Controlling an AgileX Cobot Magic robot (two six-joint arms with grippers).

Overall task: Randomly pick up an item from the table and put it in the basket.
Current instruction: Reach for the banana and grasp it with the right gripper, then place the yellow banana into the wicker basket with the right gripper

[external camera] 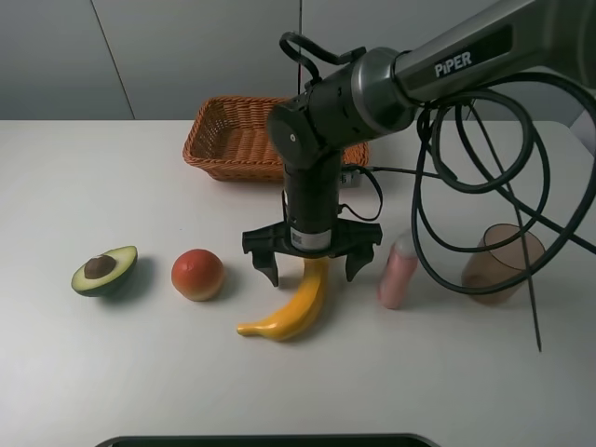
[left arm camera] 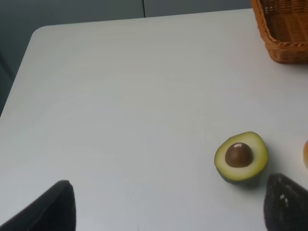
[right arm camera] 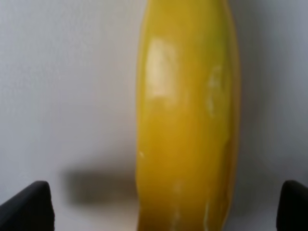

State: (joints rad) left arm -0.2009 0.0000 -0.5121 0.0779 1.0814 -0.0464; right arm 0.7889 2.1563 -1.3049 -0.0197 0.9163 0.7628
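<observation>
I next need to pick up the yellow banana by its thick middle (external camera: 314, 279) with my right gripper, to put fruit in the wicker basket (external camera: 233, 140).
The yellow banana (external camera: 296, 307) lies on the white table (external camera: 112, 372) near the middle front. My right gripper (external camera: 312, 270) hangs open just above its upper end, one finger on each side, not touching it. The right wrist view shows the banana (right arm camera: 187, 115) close up between the two fingertips (right arm camera: 29, 207). The wicker basket (external camera: 233, 140) stands at the back, behind the right arm. My left gripper (left arm camera: 168, 207) is open and empty, seen only in the left wrist view, above bare table near the avocado half (left arm camera: 240, 156).
An avocado half (external camera: 104, 270) and a round red-orange fruit (external camera: 197, 274) lie left of the banana. A pink bottle (external camera: 399, 270) and a translucent brown cup (external camera: 503, 263) stand to its right. Black cables (external camera: 484, 186) hang from the right arm.
</observation>
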